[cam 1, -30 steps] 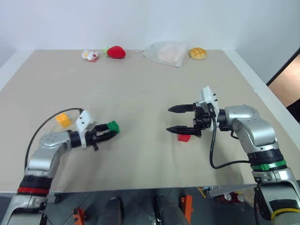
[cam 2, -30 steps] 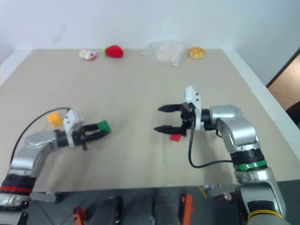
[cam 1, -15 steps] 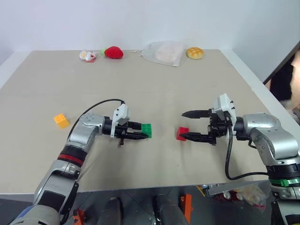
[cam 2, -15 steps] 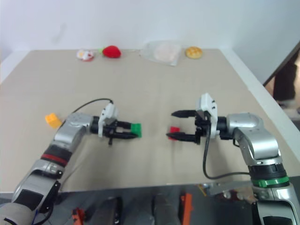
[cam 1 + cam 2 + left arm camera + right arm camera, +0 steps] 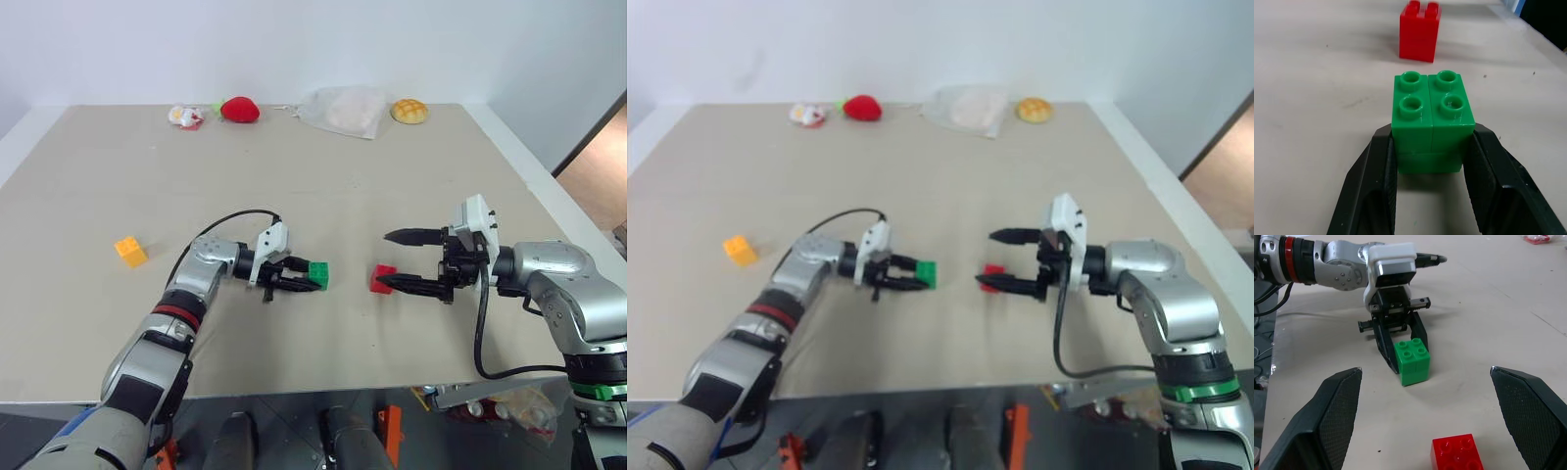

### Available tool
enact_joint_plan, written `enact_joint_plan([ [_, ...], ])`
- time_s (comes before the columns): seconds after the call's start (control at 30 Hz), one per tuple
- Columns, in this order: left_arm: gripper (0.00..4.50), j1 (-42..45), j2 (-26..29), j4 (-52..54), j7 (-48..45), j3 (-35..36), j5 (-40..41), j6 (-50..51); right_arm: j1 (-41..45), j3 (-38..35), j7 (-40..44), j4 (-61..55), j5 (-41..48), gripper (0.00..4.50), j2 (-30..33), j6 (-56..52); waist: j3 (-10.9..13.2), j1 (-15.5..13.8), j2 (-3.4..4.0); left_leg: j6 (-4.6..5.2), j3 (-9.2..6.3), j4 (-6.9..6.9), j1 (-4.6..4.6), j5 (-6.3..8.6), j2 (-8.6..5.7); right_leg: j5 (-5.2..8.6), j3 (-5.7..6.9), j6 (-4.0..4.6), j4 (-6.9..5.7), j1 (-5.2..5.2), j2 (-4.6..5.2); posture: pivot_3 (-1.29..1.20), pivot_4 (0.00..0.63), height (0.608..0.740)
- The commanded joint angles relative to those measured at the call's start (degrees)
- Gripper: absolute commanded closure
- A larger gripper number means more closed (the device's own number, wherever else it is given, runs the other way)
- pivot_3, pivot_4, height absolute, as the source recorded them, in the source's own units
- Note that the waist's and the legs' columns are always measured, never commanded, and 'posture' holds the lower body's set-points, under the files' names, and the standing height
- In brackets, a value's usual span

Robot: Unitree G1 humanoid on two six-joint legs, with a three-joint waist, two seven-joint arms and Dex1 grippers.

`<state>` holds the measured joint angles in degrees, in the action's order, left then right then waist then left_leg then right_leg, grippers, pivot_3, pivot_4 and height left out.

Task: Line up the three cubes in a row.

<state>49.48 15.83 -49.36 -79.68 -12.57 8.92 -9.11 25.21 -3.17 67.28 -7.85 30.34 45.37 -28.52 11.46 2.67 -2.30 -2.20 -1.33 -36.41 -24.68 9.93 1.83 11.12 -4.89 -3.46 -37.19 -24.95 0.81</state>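
Note:
The green cube's base (image 5: pixel 318 287) is low over the table in line with the red cube (image 5: pixel 382 279), so it is time for my left gripper to release the green cube.
The green cube (image 5: pixel 318 275) rests low on the table, and my left gripper (image 5: pixel 312 279) is shut on it, its two black fingers (image 5: pixel 1376 186) clamping its sides. A short gap to its right lies the red cube (image 5: pixel 382 279), studs up. My right gripper (image 5: pixel 385 260) points left with its jaws wide open; the red cube sits by its lower fingertip, untouched. In the right wrist view the red cube (image 5: pixel 1457 455) lies between the spread fingers and the green cube (image 5: pixel 1411 360) beyond it. The yellow-orange cube (image 5: pixel 128 251) lies alone at the left.
Along the far edge lie a red plush strawberry (image 5: pixel 241 109), a small white-and-red toy (image 5: pixel 185 117), a clear plastic bag (image 5: pixel 345 110) and a golden bun (image 5: pixel 412 111). A black cable loops from each wrist. The table's front edge is close below both arms.
My left gripper has carried the green cube to the right, close to the red cube. My right gripper drew back to the right off the red cube, then held still, jaws open.

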Motion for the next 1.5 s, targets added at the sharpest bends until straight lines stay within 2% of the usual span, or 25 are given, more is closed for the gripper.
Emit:
enact_joint_plan([
  [0.03, 3.21, 1.24, -0.52, 0.23, 1.30, 1.11, -0.74, -2.07, 1.02, -1.15, -0.25, -1.38, 0.69, 0.13, -0.10, 0.88, 0.00, -0.02, 0.00, 0.00, 0.00, 0.00, 0.00, 0.00, -0.01, 0.00, 0.00, -0.01, 0.00, 0.00, 0.00, 0.00, 0.150, 0.740],
  [0.23, 3.21, 0.13, -0.21, 1.45, 3.54, 1.08, -1.93, -2.39, 2.46, -0.79, -0.33, -0.19, 0.56, 0.13, -0.92, 0.97, 0.00, -0.01, 0.00, 0.02, -0.02, 0.00, 0.01, -0.01, -0.01, -0.03, 0.00, -0.05, 0.00, 0.00, -0.01, 0.00, 0.150, 0.740],
  [0.27, 2.20, -0.11, -0.11, 1.83, 3.95, 1.17, -1.93, -1.88, 2.72, -0.62, -0.30, 0.07, 0.41, 0.13, -1.08, 1.05, 0.00, 0.00, 0.00, 0.04, -0.02, 0.00, 0.01, -0.02, -0.01, -0.05, 0.00, -0.05, 0.00, 0.00, 0.00, 0.00, 0.150, 0.740],
  [0.3, 2.00, -0.43, 0.02, 2.46, 4.08, 1.33, -1.74, -1.22, 3.00, -0.41, -0.23, 0.36, 0.23, 0.13, -1.24, 1.19, 0.00, 0.04, 0.00, 0.05, -0.01, 0.00, 0.01, -0.03, -0.01, -0.06, -0.01, -0.05, 0.00, 0.00, 0.00, 0.00, 0.150, 0.740],
  [0.37, 1.23, -1.41, 0.58, 4.13, 4.77, 1.53, -1.77, -1.88, 3.60, -0.05, -0.07, 0.92, 0.01, 0.13, -1.60, 1.40, 0.00, 0.07, 0.00, 0.07, 0.00, -0.01, 0.02, -0.05, -0.01, -0.08, -0.01, -0.04, 0.00, 0.00, -0.01, 0.00, 0.150, 0.740],
  [0.43, 0.66, -2.63, 1.50, 6.45, 4.70, 1.96, -1.01, -0.63, 4.18, 0.25, 0.16, 1.47, -0.12, 0.13, -1.90, 1.64, 0.00, 0.10, 0.00, 0.08, -0.02, 0.00, 0.02, -0.05, 0.00, -0.09, 0.00, -0.04, 0.00, 0.01, -0.01, 0.00, 0.150, 0.740],
  [0.6, 0.66, -7.61, 5.92, 16.05, 3.55, 3.76, 1.51, 5.59, 5.64, 1.26, 1.09, 3.11, -0.57, 0.13, -2.41, 2.37, 0.01, 0.26, 0.01, 0.08, 0.01, 0.01, 0.01, -0.05, 0.02, -0.09, -0.03, -0.03, -0.01, -0.03, -0.02, 0.00, 0.150, 0.740],
  [0.73, 0.66, -15.05, 14.18, 27.36, 4.64, 8.36, 4.56, 11.89, 6.98, 1.97, 2.18, 4.08, -0.70, 0.13, -2.85, 2.82, 0.01, 0.57, 0.02, 0.08, 0.04, 0.03, 0.03, -0.05, 0.13, -0.10, -0.02, 0.04, -0.03, -0.05, -0.08, 0.00, 0.150, 0.740],
  [0.87, 0.66, -22.61, 20.01, 38.82, 8.11, 14.71, 9.44, 19.57, 7.87, 2.56, 2.35, 4.39, -0.85, 0.13, -3.45, 3.19, 0.02, 0.45, 0.03, 0.08, 0.02, 0.05, 0.03, -0.05, 0.25, -0.09, 0.04, 0.13, -0.04, -0.08, -0.15, 0.00, 0.150, 0.740],
  [0.97, 0.66, -31.46, 21.88, 51.31, 14.18, 22.05, 14.66, 26.66, 10.13, 3.36, 1.06, 4.57, -0.77, 0.13, -6.07, 3.47, 0.01, 0.32, 0.02, 0.08, 0.07, 0.03, 0.04, -0.05, 0.27, 0.03, 0.03, 0.35, -0.04, -0.06, -0.14, 0.00, 0.150, 0.740],
  [1.13, 0.66, -42.43, 16.87, 67.84, 27.18, 30.35, 22.92, 33.09, 14.45, 5.64, -0.60, 5.96, -1.72, 0.13, -11.41, 3.99, 0.01, 0.24, 0.02, 0.08, 0.10, 0.03, 0.06, -0.05, 0.36, 0.03, 0.08, 0.40, -0.04, -0.07, -0.15, 0.00, 0.150, 0.740],
  [1.23, 0.66, -50.49, 11.76, 75.21, 34.73, 35.30, 24.42, 31.66, 17.22, 8.46, -1.43, 7.52, -2.85, 0.13, -16.37, 5.20, 0.00, 0.36, 0.00, 0.09, 0.26, 0.01, 0.11, -0.06, 0.53, -0.02, 0.11, 0.47, -0.01, -0.03, -0.18, 0.00, 0.150, 0.740],
  [1.37, 0.66, -55.68, 8.89, 78.10, 40.13, 39.93, 24.82, 28.92, 18.43, 10.87, -1.93, 8.98, -4.34, 0.13, -20.33, 6.27, -0.01, 0.10, -0.01, 0.09, 0.23, 0.02, 0.15, -0.06, 0.77, -0.10, 0.13, 0.69, -0.02, -0.05, -0.51, 0.00, 0.150, 0.740],
  [1.5, 0.66, -60.55, 9.70, 76.97, 39.62, 42.12, 23.58, 25.68, 18.54, 12.73, -1.75, 9.97, -6.14, 0.13, -22.28, 8.12, -0.01, 0.11, -0.02, 0.08, 0.25, 0.02, 0.17, -0.07, 0.89, -0.16, 0.18, 0.87, -0.01, -0.08, -0.62, 0.00, 0.150, 0.740],
])
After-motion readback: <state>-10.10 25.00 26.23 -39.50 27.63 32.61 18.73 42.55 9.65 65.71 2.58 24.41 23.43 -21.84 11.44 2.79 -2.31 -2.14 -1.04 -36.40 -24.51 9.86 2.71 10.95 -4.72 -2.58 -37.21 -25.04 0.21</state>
